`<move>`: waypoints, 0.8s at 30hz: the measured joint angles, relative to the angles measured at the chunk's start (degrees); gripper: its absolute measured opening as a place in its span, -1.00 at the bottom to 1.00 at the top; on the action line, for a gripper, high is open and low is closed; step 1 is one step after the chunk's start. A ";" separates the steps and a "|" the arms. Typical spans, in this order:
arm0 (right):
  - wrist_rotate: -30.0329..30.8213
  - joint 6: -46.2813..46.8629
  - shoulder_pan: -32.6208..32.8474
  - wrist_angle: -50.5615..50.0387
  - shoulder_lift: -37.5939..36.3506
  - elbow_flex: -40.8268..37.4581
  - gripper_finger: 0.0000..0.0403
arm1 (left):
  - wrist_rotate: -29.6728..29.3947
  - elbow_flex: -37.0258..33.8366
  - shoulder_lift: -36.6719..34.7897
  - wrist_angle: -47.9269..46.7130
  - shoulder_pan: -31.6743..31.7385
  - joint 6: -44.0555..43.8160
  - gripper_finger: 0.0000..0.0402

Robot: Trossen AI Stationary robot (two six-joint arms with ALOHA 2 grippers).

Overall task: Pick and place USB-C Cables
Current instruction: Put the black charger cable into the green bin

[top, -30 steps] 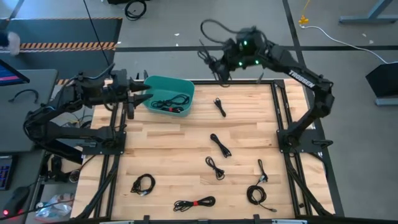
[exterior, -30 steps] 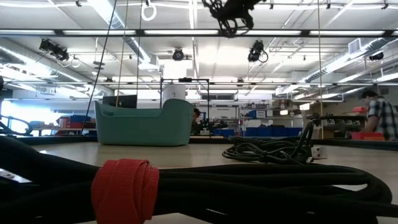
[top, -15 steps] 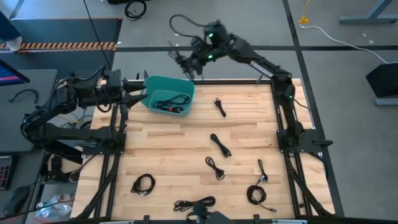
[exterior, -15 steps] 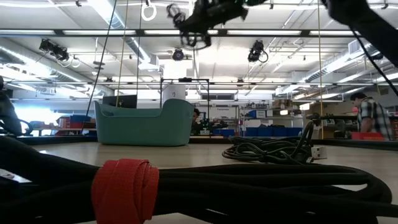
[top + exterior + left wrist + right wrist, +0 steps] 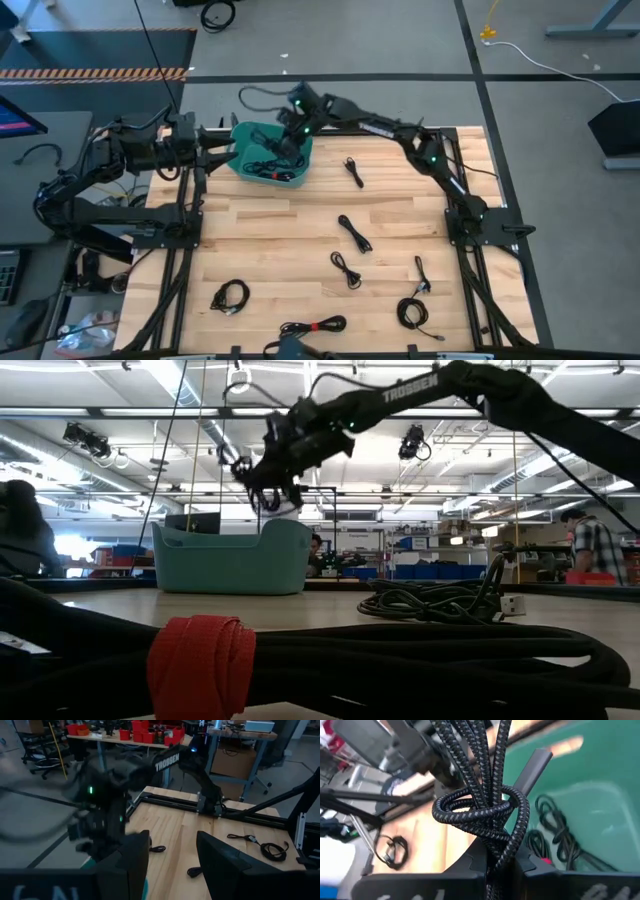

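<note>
The robot's right gripper should keep holding the braided bundle and lower it about 11 cm into the teal bin before letting go, because the bundle still hangs above the bin's bottom.
My right gripper [image 5: 286, 138] hovers over the teal bin [image 5: 250, 135], shut on a black braided USB-C cable bundle [image 5: 480, 810]; in the low view it [image 5: 265, 492] hangs just above the bin [image 5: 232, 560]. A few black cables [image 5: 272, 165] lie inside the bin. My left gripper [image 5: 222, 150] waits open at the bin's left side. Several more coils lie on the table: [image 5: 353, 172], [image 5: 354, 234], [image 5: 345, 268], [image 5: 410, 313], [image 5: 229, 296], and one with a red tie [image 5: 312, 326]. My right gripper pinches the braided bundle between its two fingers [image 5: 470, 865], at the wrapped middle where a few turns bind the strands [image 5: 495, 840]. It comes from above, slanting down toward the bin. The bundle is lifted clear, its loops and a plug [image 5: 532, 767] reaching out past the fingertips.
The wooden table [image 5: 300, 230] is framed by black rails, with the arm bases at its left and right edges. In the low view, a red-tied cable [image 5: 200, 660] lies close to the camera and another coil [image 5: 440, 600] behind it. People show in the room beyond [image 5: 25, 535].
My right arm has swung from beyond the table's far edge toward the left and come down, carrying the cable bundle from high over the far edge to just above the teal bin. The gripper has stayed shut on it.
</note>
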 joint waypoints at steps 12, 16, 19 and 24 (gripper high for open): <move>3.54 -5.71 1.58 -3.69 4.80 0.02 -0.84 | 0.00 -0.02 0.00 0.00 -0.02 -0.13 -0.15; 4.85 -9.51 2.10 -11.07 4.35 0.02 -0.84 | 0.00 0.00 0.00 0.00 -0.01 -0.11 -0.15; 8.29 -13.79 2.70 -18.88 4.31 0.02 -0.84 | 0.00 -0.01 0.00 0.00 0.00 -0.13 -0.15; 13.56 -19.08 4.50 -25.16 4.31 0.00 -0.84 | 0.00 -0.02 0.00 0.00 -0.02 -0.11 -0.15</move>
